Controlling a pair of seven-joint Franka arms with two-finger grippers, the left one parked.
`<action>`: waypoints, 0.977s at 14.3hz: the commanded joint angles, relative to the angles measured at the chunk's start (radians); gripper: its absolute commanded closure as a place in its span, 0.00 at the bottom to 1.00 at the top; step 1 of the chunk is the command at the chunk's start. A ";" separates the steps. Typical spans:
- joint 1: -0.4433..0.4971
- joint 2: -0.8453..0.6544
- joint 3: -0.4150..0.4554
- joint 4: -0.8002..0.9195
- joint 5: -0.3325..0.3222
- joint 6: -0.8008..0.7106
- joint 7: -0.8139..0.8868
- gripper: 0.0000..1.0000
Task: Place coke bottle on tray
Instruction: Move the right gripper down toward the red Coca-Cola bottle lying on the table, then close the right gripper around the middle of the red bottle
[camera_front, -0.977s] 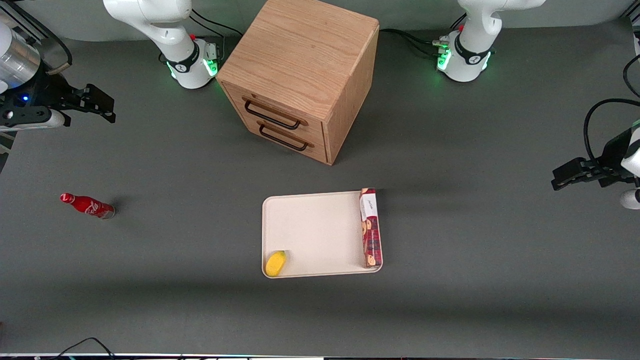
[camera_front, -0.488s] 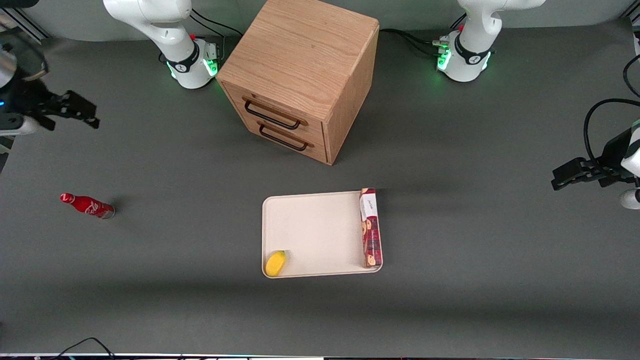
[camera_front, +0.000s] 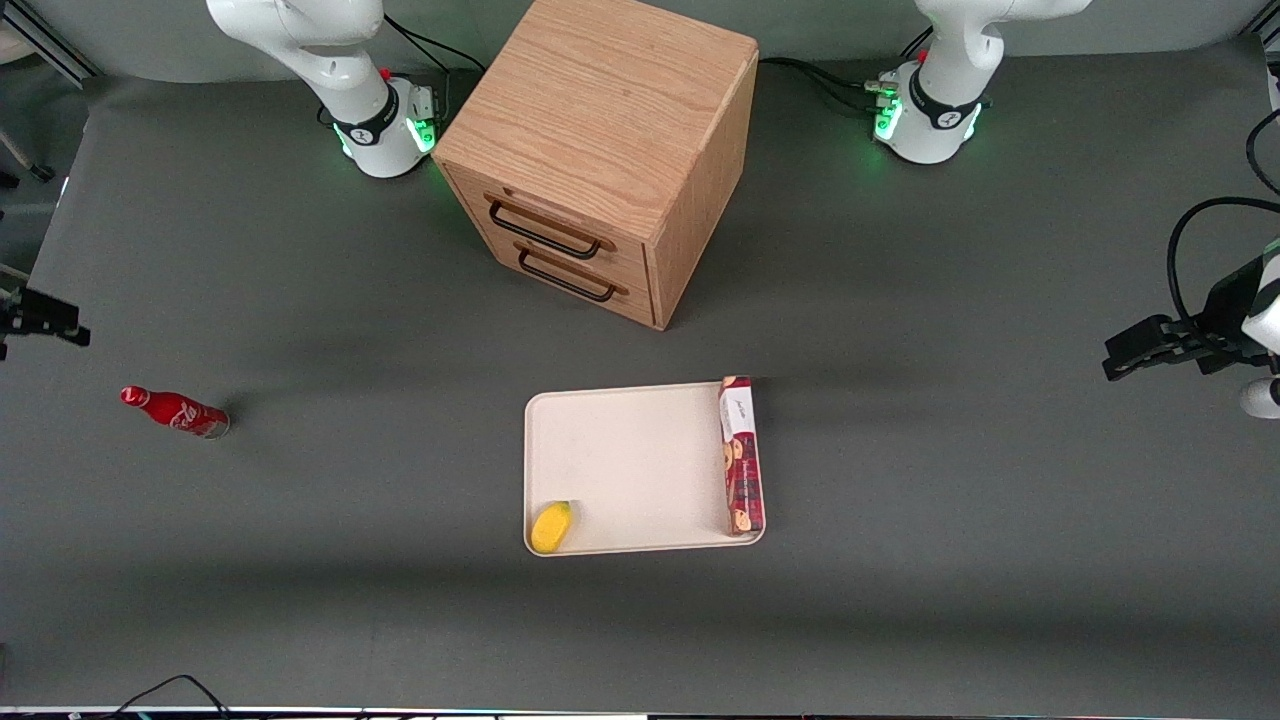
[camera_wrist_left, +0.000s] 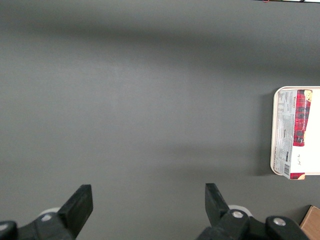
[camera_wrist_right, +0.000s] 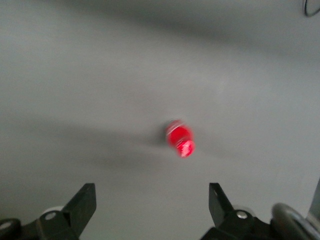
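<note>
The robot needs to place the coke bottle on the tray (camera_front: 640, 460), so its right gripper should next grab the bottle by its red cap end (camera_front: 134, 396).
The coke bottle (camera_front: 175, 411), small, red, with a red cap and silvery base, stands upright on the grey table toward the working arm's end. In the right wrist view it shows from above as a red cap (camera_wrist_right: 180, 139), with nothing touching it. My right gripper (camera_wrist_right: 151, 195) hangs high over the table, open and empty, with the bottle ahead of its fingers. In the front view only a dark tip of the gripper (camera_front: 45, 318) shows at the frame's edge. The cream-white tray (camera_front: 640, 460) lies mid-table, far from the bottle.
A long red cookie box (camera_front: 742, 455) lies along one side of the tray, and a small yellow object (camera_front: 551, 527) sits in a tray corner. A wooden drawer cabinet (camera_front: 600, 150) stands farther from the front camera than the tray. The tray's rim (camera_wrist_left: 274, 150) shows in the left wrist view.
My right gripper has swung outward and nearer to the front camera, closer to the bottle, and has mostly left the front view. The bottle, tray and box have not moved.
</note>
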 joint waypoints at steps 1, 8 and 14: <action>0.001 0.077 -0.050 -0.093 0.038 0.175 -0.108 0.00; -0.001 0.081 -0.053 -0.359 0.043 0.516 -0.108 0.09; -0.004 0.078 -0.053 -0.365 0.041 0.507 -0.137 0.80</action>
